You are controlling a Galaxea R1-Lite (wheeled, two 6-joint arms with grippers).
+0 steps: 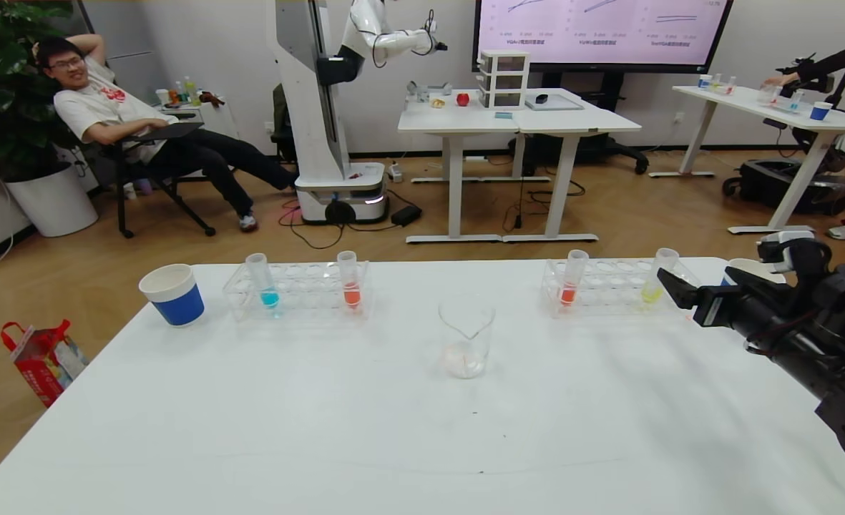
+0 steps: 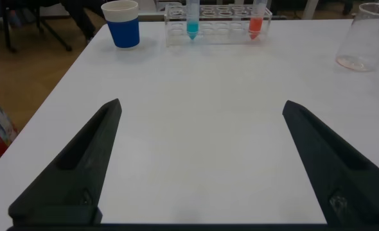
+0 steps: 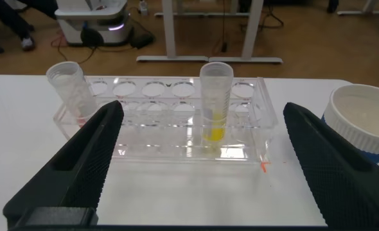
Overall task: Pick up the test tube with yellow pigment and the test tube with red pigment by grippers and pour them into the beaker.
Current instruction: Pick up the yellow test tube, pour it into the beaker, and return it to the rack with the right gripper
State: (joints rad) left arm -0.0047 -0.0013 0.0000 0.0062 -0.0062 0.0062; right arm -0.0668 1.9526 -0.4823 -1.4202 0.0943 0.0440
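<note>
My right gripper is to grab the test tube's side beneath its rim next, so the yellow-pigment test tube's opening stays free to pour into the beaker.
The test tube with yellow pigment stands upright at the right end of the right clear rack, also in the right wrist view. A test tube with red pigment stands at that rack's left end. A look-alike red tube stands in the left rack. The empty beaker stands mid-table between the racks. My right gripper is open, just in front of the yellow tube, not touching it. My left gripper is open over bare table, out of the head view.
A blue-liquid tube shares the left rack. One blue paper cup stands at the far left, another just right of the right rack, behind my right arm. The table's near half is bare white surface.
</note>
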